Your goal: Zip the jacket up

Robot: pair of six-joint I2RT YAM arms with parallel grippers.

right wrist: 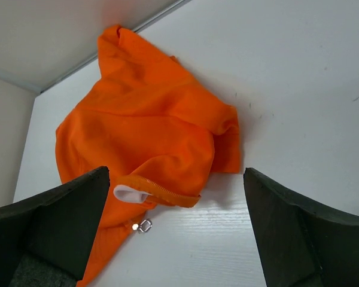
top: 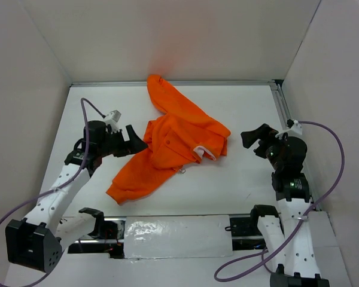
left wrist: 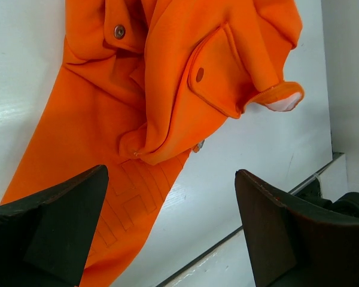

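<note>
Next, my left gripper grabs the jacket's fold (top: 164,155) (left wrist: 165,115) beside the flap chest pocket, which leaves the zipper edge free to spread for zipping.
The bright orange jacket (top: 173,143) lies crumpled in the middle of the white table, one sleeve stretching toward the back wall. A flap chest pocket with a snap (left wrist: 200,75) shows in the left wrist view. In the right wrist view the jacket (right wrist: 149,131) shows a zipper edge (right wrist: 164,191), pale lining (right wrist: 128,194) and a small metal zipper pull (right wrist: 145,225). My left gripper (top: 134,139) is open at the jacket's left edge, above the table. My right gripper (top: 251,139) is open to the right of the jacket, apart from it.
White walls enclose the table on three sides. A metal rail (top: 281,104) runs along the back right edge. A taped strip (top: 173,230) and the arm mounts lie at the near edge. Purple cables (top: 335,155) loop beside both arms.
</note>
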